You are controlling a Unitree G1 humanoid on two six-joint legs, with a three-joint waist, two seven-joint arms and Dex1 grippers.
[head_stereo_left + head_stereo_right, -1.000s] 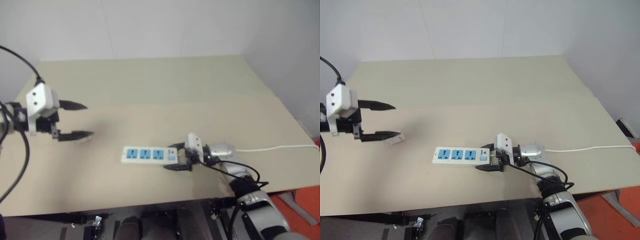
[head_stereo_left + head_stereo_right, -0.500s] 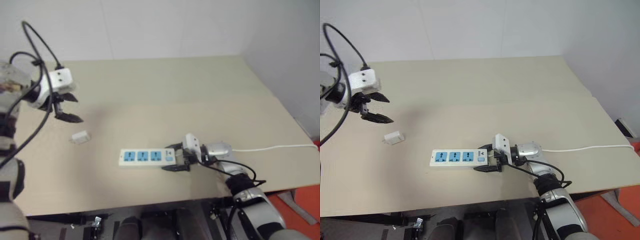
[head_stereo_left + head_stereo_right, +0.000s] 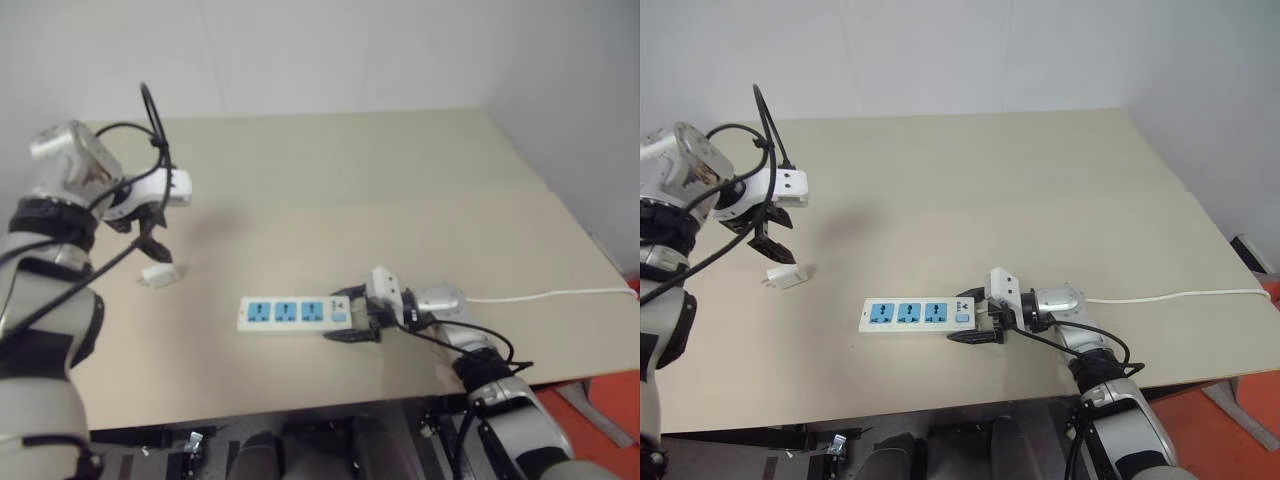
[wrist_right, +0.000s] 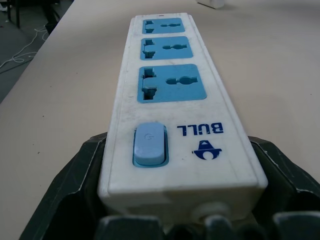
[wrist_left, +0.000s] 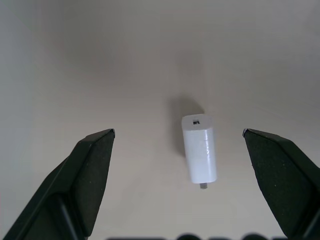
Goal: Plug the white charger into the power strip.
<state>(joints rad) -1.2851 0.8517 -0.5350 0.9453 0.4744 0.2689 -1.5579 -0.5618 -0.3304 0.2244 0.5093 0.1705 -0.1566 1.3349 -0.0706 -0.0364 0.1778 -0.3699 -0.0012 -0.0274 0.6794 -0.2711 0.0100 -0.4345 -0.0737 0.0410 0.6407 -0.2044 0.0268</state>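
Note:
The white charger needs to be plugged in, so my left gripper should grab it next by its long sides. The charger's pins then stay free to go into the power strip's socket.
The white charger (image 3: 160, 274) lies flat on the tan table at the left, prongs showing at one end (image 5: 200, 155). My left gripper (image 3: 770, 240) hangs just above it, pointing steeply down, open wide, with one black finger (image 5: 90, 170) on each side of the charger and not touching it. The power strip (image 3: 297, 313), white with three blue sockets (image 4: 170, 82), lies near the table's front edge. My right gripper (image 3: 350, 317) is shut on its switch end, fingers (image 4: 75, 175) pressed on both long sides.
The strip's thin white cord (image 3: 550, 296) runs right along the table to its right edge. The tan table (image 3: 380, 190) stretches back to a white wall. Black cables loop over my left arm (image 3: 150, 120).
My left arm has swung in from the far left and its gripper has tipped from level to pointing down over the charger. The right gripper and strip have stayed put.

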